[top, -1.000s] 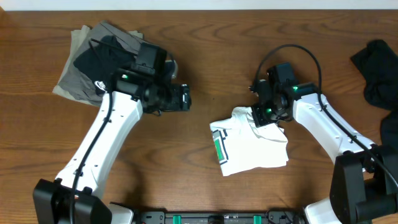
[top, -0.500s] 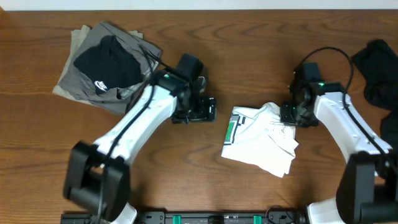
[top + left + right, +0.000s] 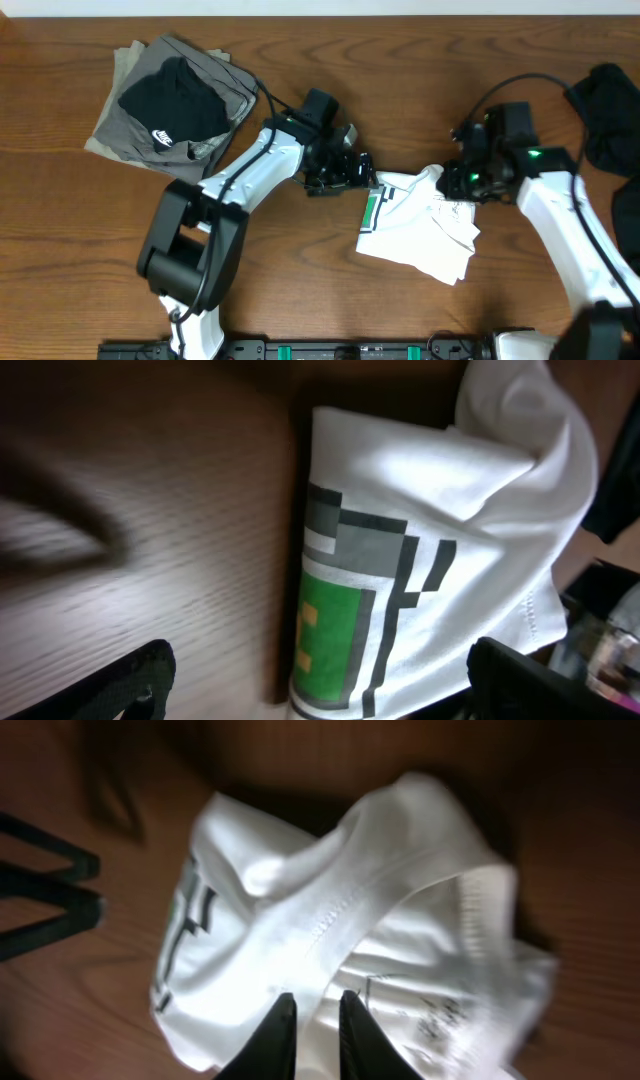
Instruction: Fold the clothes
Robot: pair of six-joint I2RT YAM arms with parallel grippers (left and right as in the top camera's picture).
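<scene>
My left gripper grabs the white shirt (image 3: 420, 230) by its printed edge (image 3: 372, 209) next, keeping the rest bundled, to lay it on the folded pile.
A white shirt (image 3: 420, 230) with a green and grey pixel print lies crumpled on the wooden table, right of centre. My left gripper (image 3: 362, 172) is open at the shirt's left edge. In the left wrist view its fingers (image 3: 130, 678) stand wide apart on either side of the printed part of the shirt (image 3: 400, 560). My right gripper (image 3: 462, 182) is at the shirt's upper right. In the right wrist view its fingertips (image 3: 277, 1025) are nearly together with a ridge of the white cloth (image 3: 330, 910) running into the gap.
A folded pile of a grey garment with a black Nike garment (image 3: 170, 105) on top sits at the far left. A loose black garment (image 3: 608, 110) lies at the right edge. The table's front edge is near the arm bases.
The shirt slid to the right with my right gripper and now lies still. My left arm has reached right, from beside the folded pile to the shirt's left edge.
</scene>
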